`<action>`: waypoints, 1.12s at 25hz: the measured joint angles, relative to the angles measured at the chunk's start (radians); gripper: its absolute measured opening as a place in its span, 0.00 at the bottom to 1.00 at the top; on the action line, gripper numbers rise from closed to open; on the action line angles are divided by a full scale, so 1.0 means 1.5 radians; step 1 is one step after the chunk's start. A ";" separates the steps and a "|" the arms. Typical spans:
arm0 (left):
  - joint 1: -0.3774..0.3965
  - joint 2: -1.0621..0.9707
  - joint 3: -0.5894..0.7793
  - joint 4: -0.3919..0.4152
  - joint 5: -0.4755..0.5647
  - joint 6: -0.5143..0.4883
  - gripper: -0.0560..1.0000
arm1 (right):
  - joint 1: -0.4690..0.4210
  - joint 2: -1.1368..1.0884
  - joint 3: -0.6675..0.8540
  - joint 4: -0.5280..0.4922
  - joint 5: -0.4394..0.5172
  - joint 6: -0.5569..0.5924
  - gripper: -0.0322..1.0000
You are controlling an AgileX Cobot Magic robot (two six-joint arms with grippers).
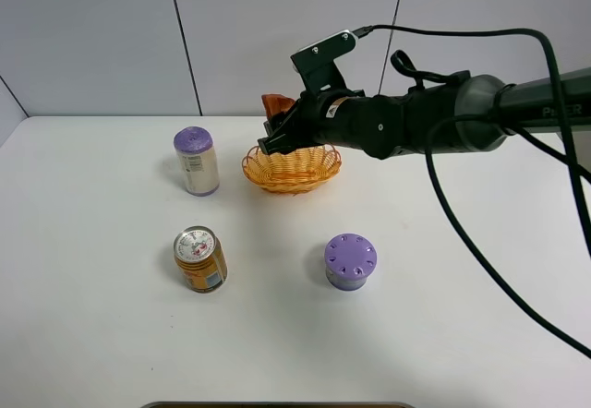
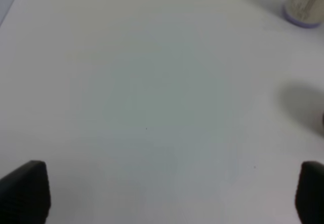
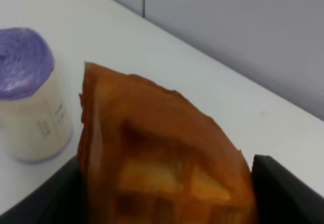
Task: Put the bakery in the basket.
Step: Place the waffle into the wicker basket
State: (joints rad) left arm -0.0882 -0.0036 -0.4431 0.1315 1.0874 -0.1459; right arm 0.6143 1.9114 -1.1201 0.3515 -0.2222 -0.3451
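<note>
The waffle (image 1: 275,103) is high above the rim of the orange wicker basket (image 1: 292,168), so the robot's right gripper needs to keep holding it until it is lower.
My right gripper (image 1: 277,124) is shut on the bakery (image 1: 276,105), an orange-brown waffle wedge, and holds it in the air just above the far left rim of the orange wicker basket (image 1: 292,168). In the right wrist view the waffle (image 3: 162,153) fills the middle, clamped between the two black fingers (image 3: 283,193). The basket is out of that view. My left gripper (image 2: 167,193) is open over bare white table, with only its two black fingertips (image 2: 25,191) showing; it is out of the exterior high view.
A white can with a purple top (image 1: 196,160) stands left of the basket; it also shows in the right wrist view (image 3: 30,95) and the left wrist view (image 2: 304,3). An orange can (image 1: 200,258) stands front left. A purple round lidded tub (image 1: 350,261) stands front right.
</note>
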 joint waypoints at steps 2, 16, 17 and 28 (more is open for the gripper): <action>0.000 0.000 0.000 0.000 0.000 0.000 0.99 | -0.006 0.015 0.000 0.005 -0.019 0.000 0.64; 0.000 0.000 0.000 0.000 0.000 0.000 0.99 | -0.047 0.103 -0.070 0.007 -0.030 0.000 0.64; 0.000 0.000 0.000 0.000 0.000 0.000 0.99 | -0.047 0.111 -0.086 0.003 -0.022 0.000 0.64; 0.000 0.000 0.000 0.000 0.000 0.000 0.99 | -0.047 0.182 -0.121 -0.004 0.027 0.000 0.64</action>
State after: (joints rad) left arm -0.0882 -0.0036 -0.4431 0.1315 1.0874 -0.1459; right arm 0.5437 2.1850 -1.3022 0.3461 -0.1813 -0.3451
